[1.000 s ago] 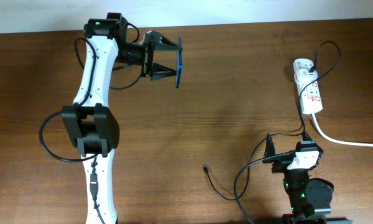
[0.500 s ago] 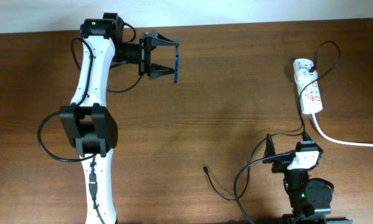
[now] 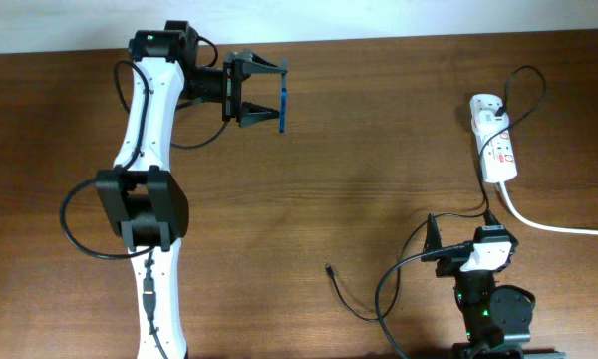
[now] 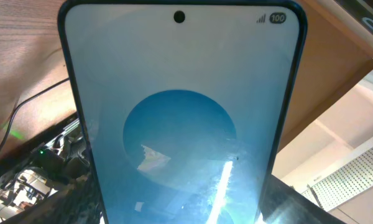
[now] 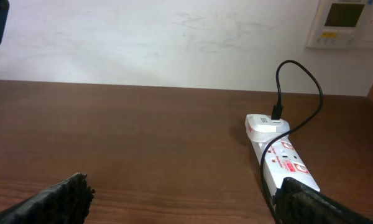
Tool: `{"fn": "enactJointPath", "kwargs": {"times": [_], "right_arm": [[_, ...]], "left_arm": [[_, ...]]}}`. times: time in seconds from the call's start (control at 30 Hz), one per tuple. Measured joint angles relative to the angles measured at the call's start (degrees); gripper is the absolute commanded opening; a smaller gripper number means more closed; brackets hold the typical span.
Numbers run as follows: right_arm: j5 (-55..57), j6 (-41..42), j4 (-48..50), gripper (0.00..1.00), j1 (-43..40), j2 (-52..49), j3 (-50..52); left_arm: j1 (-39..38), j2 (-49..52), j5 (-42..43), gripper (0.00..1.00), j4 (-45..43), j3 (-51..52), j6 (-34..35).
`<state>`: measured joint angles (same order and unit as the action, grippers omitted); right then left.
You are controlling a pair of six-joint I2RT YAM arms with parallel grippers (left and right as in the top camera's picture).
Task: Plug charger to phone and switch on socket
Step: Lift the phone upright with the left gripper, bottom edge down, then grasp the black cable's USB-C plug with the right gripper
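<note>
My left gripper needs to regrip for plugging the charger. My right gripper should next pinch the phone across screen and back at its near edge [image 3: 282,126].
My left gripper [image 3: 269,91] is shut on the phone [image 3: 283,98] and holds it on edge above the back middle of the table. In the left wrist view the blue screen of the phone [image 4: 180,124] fills the frame between the fingers. The charger's thin black cable runs from the socket [image 3: 495,150] down the right side; its connector tip [image 3: 328,268] lies loose on the table near the front. My right gripper [image 3: 456,249] is open and empty, low at the front right. The socket [image 5: 285,158] lies ahead of it, by its right finger.
A thick white cord [image 3: 558,225] leaves the socket toward the right edge. A white wall with a thermostat panel [image 5: 345,23] stands behind the table. The bare brown tabletop [image 3: 379,150] lies between the arms.
The left arm swung the phone slightly back and to the left one second ago, then held still. The right arm has not moved.
</note>
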<state>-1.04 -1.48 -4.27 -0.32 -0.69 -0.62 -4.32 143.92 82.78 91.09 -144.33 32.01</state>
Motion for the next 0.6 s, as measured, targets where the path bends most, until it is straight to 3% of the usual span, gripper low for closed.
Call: {"fn": "enactJointPath", "kwargs": {"times": [0.13,0.17,0.2,0.33,0.4,0.43,0.47,0.5,0.53,0.6], "right_arm": [[-2.45,1.77,4.11,0.99,0.0,0.02,0.0],[-10.32,6.95,6.56,0.98,-0.02,-0.02,0.0],[-18.58,12.52,10.03,0.98,0.0,0.0,0.02],[-32.61,24.33,37.64,0.98,0.0,-0.24,-0.02],[-33.2,26.62,36.87,0.98,0.0,-0.02,-1.88],[-32.96,25.7,23.04,0.98,0.0,-1.7,-8.74],[-32.89,24.24,20.79,0.99,0.0,-3.91,-12.37],[-32.63,20.7,3.5,0.98,0.0,-9.92,-22.38],[-30.84,18.1,-10.75,0.98,0.0,-19.19,-33.64],[-35.95,16.65,-22.86,0.98,0.0,-37.31,-51.28]], "left_arm": [[0.0,0.0,0.0,0.68,-0.02,0.0,0.0],[0.0,0.0,0.02,0.68,0.0,0.0,0.0],[0.0,0.0,0.02,0.68,-0.02,0.0,0.0],[0.0,0.0,0.39,0.68,0.0,0.0,0.22],[0.0,0.0,0.42,0.68,0.0,0.0,0.22],[0.0,0.0,0.44,0.68,-0.04,0.0,0.22],[0.0,0.0,0.42,0.67,0.0,0.0,0.24],[0.0,0.0,0.33,0.68,0.22,0.0,0.31],[0.0,0.0,0.57,0.68,0.22,-0.11,0.42],[0.0,0.0,0.66,0.68,0.24,-0.13,0.42]]}}
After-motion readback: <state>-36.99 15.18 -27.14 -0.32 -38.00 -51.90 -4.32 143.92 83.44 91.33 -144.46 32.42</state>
